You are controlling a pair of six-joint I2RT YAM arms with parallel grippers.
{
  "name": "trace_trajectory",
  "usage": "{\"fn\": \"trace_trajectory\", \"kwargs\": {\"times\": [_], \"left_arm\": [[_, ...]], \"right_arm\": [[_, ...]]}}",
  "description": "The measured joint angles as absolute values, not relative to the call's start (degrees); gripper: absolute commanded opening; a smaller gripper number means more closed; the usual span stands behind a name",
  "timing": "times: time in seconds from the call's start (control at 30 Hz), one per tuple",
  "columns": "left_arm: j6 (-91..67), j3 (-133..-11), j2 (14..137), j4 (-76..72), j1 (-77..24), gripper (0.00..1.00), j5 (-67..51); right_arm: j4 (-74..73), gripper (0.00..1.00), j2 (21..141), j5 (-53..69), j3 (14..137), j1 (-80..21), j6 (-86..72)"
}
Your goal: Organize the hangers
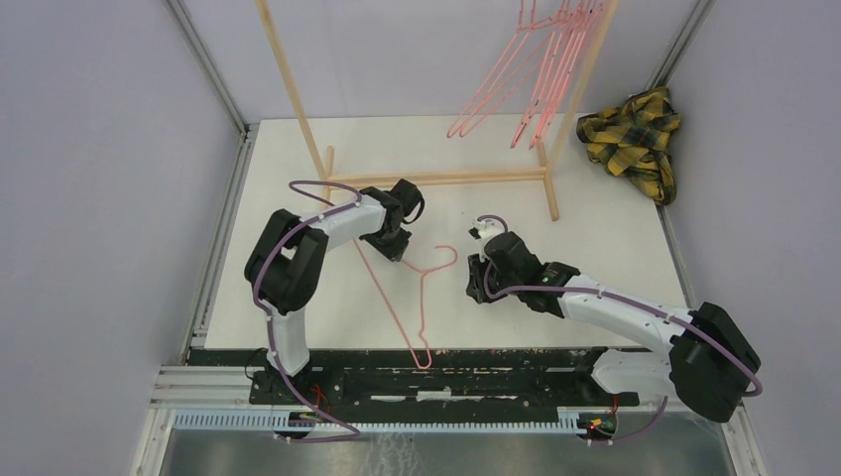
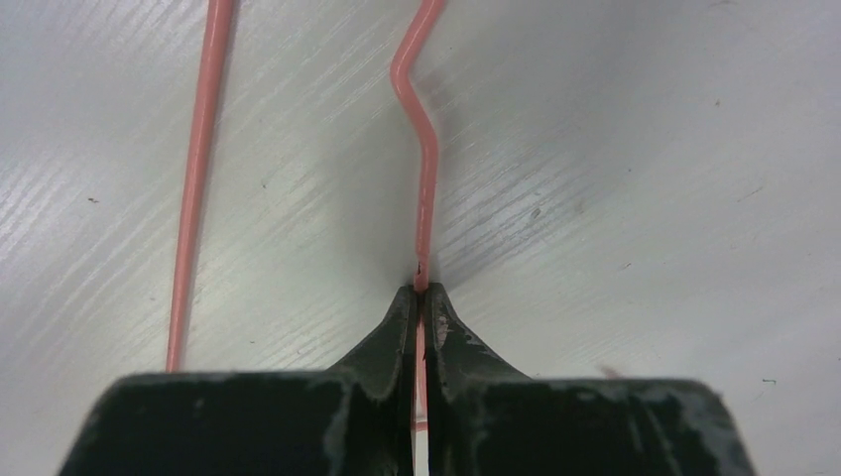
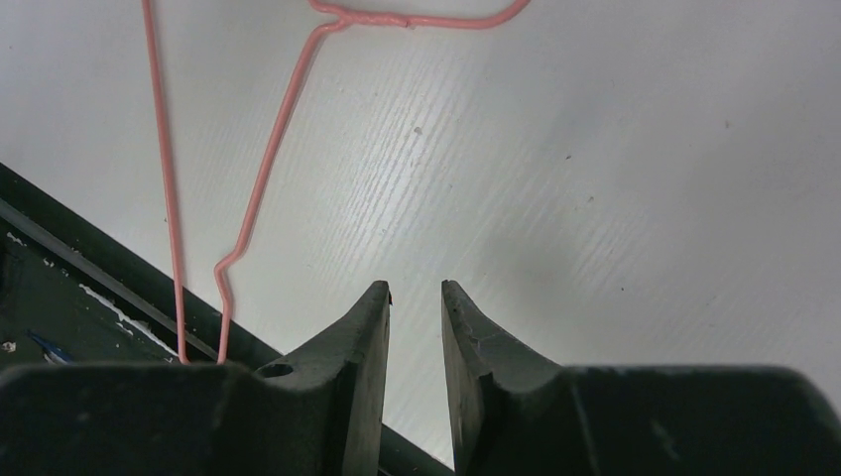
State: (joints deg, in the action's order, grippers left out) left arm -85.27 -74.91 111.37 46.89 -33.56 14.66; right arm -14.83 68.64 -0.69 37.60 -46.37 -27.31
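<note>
The hook of the pink hanger should stay free to hang, so the right gripper should reach the hanger and grab the sloping wire toward its near corner point(image 1: 422, 311) point(image 3: 259, 186).
One pink wire hanger point(image 1: 402, 307) lies flat on the white table, its hook point(image 1: 443, 260) toward the middle and its far corner over the black front rail. My left gripper point(image 1: 395, 248) is shut on one end of this hanger; in the left wrist view the wire point(image 2: 426, 178) runs out from between the closed fingertips point(image 2: 420, 293). My right gripper point(image 1: 476, 283) is open a little and empty, right of the hook and apart from it; its wrist view shows the hanger point(image 3: 268, 149) to the left of the fingers point(image 3: 367, 327). Several more pink hangers point(image 1: 540, 69) hang on the rack.
A light wooden rack frame point(image 1: 436, 178) stands at the back of the table. A yellow-black plaid cloth point(image 1: 635, 139) lies at the back right corner. A black rail point(image 1: 446, 362) runs along the table's front edge. Grey walls close in both sides.
</note>
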Motion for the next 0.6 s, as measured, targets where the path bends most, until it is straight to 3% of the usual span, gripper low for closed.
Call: {"fn": "trace_trajectory", "kwargs": {"times": [0.23, 0.6], "left_arm": [[-85.3, -70.8, 108.0, 41.8, -33.6, 0.03, 15.0], [-85.3, -65.0, 100.6, 31.0, -33.7, 0.03, 18.1]], "right_arm": [[-12.3, 0.44, 72.1, 2.8, 37.6, -46.3, -28.7], [-1.6, 0.49, 75.3, 11.1, 35.9, -46.3, -33.9]]}}
